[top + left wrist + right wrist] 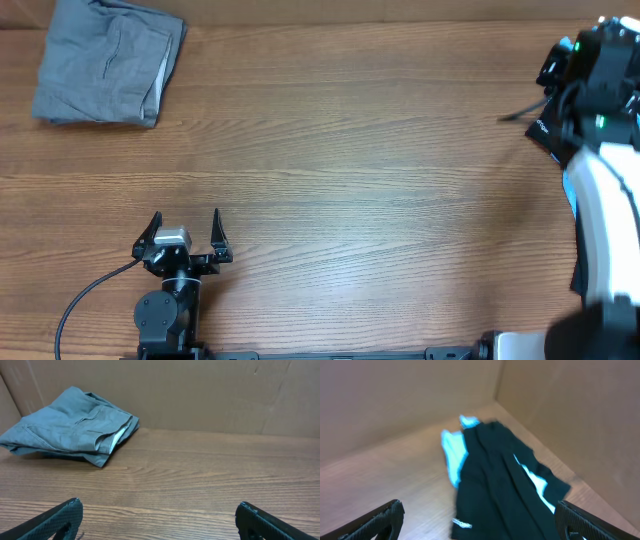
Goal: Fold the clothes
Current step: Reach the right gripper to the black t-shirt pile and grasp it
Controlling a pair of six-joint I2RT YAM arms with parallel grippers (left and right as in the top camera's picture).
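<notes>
The black shirt's edge by the white lettering [544, 129] [463, 525] should be picked up next by my right gripper, so the rest can trail and spread for folding.
The clothes are a black shirt [502, 487] lying crumpled in a corner, with small white lettering near its lower left edge. It lies on top of a light blue shirt [452, 450]. My right gripper [479, 506] hovers over the black shirt, open wide, with nothing between its fingers. In the overhead view only a dark corner of the black shirt [543, 130] shows from under the right arm [600, 70] at the far right. My left gripper [186, 222] rests open near the front edge, over bare wood, holding nothing.
A grey folded garment [108, 62] lies at the back left, also ahead of the left gripper [157, 505] as a grey folded garment [75, 425]. Brown cardboard walls [560, 415] close off the back and right side.
</notes>
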